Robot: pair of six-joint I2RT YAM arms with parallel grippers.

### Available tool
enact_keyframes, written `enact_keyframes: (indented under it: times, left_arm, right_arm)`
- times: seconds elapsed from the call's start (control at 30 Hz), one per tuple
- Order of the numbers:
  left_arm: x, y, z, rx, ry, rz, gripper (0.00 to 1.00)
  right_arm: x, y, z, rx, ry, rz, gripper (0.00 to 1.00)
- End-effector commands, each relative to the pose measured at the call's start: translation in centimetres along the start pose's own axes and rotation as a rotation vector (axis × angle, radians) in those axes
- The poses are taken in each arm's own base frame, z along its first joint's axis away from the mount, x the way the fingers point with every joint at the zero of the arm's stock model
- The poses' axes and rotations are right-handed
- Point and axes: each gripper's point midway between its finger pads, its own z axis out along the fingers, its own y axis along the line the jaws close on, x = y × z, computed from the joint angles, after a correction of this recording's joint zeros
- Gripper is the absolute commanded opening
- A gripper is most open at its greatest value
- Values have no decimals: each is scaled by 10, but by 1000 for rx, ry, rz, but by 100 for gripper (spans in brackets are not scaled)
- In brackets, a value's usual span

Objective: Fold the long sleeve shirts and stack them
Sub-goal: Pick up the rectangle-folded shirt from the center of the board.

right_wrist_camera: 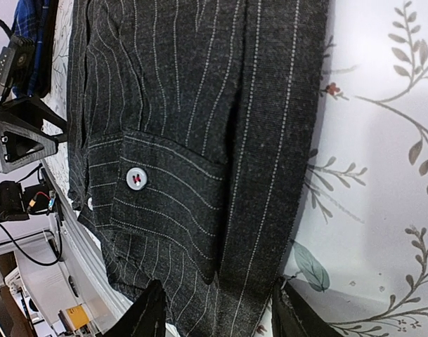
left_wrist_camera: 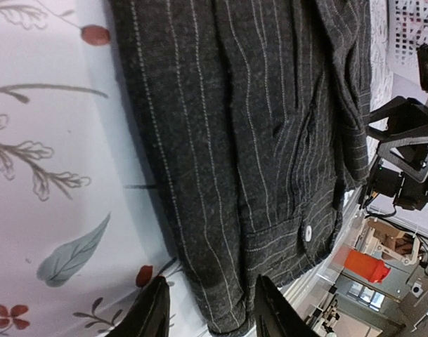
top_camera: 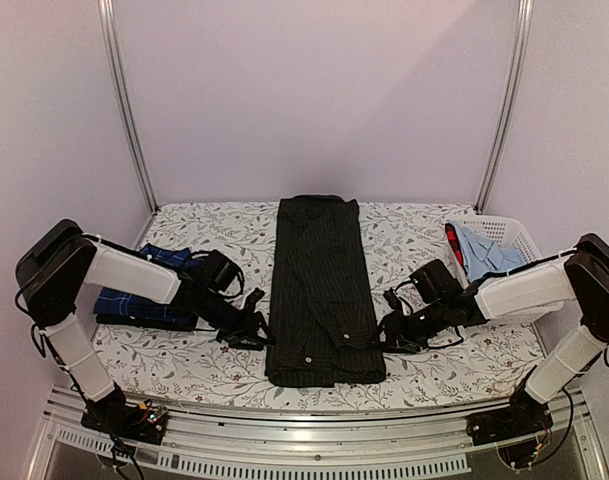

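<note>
I should next grip the black shirt's side edge (top_camera: 272, 346) (left_wrist_camera: 212, 297) with my left gripper by the shirt's near end, opposite my right gripper. Then that end can be folded over the rest.
The black pinstriped long sleeve shirt (top_camera: 319, 290) lies folded into a long narrow strip down the middle of the table, a buttoned cuff on top near its near end. The navy checked shirt (top_camera: 144, 290) lies folded at the left. My left gripper (top_camera: 256, 332) is low at the strip's near left edge, open. In the left wrist view the black shirt (left_wrist_camera: 256, 126) has its corner between the spread fingers of this gripper (left_wrist_camera: 210, 316). My right gripper (top_camera: 387, 335) is at the near right edge, also open. It (right_wrist_camera: 221, 316) straddles the shirt's edge (right_wrist_camera: 270, 140) beside the cuff button (right_wrist_camera: 135, 178).
A white basket (top_camera: 519, 235) at the back right holds pale blue cloth and something red. The floral tablecloth (top_camera: 214, 365) covers the table. A metal rail runs along the near edge (top_camera: 314, 425). Two upright poles stand at the back corners.
</note>
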Motion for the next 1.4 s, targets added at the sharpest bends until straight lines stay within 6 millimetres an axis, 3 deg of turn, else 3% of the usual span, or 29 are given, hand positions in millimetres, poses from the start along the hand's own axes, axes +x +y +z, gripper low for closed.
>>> enact_keyframes:
  times: [0.0,0.33,0.57,0.73,0.93,1.07,1.37]
  left_arm:
    - [11,-2,11,-10,49,-13,41]
    - [20,-5,16,-5,80,-21,36]
    - [19,-17,16,58,84,-24,24]
    - [17,-27,14,100,85,-20,13]
    - [16,-35,9,128,78,-7,0]
    - [15,-40,3,144,73,2,0]
    - [3,-60,-26,197,4,30,0]
  right_arm:
    - [2,-3,4,-16,9,-6,50]
    - [1,-8,10,-1,11,20,47]
    - [-7,-1,10,-23,-12,6,41]
    - [-10,3,10,-33,-14,5,33]
    - [-14,10,9,-56,-13,-11,13]
    - [-17,18,5,-72,-22,-28,0]
    - [-30,48,-16,-113,-75,-70,0]
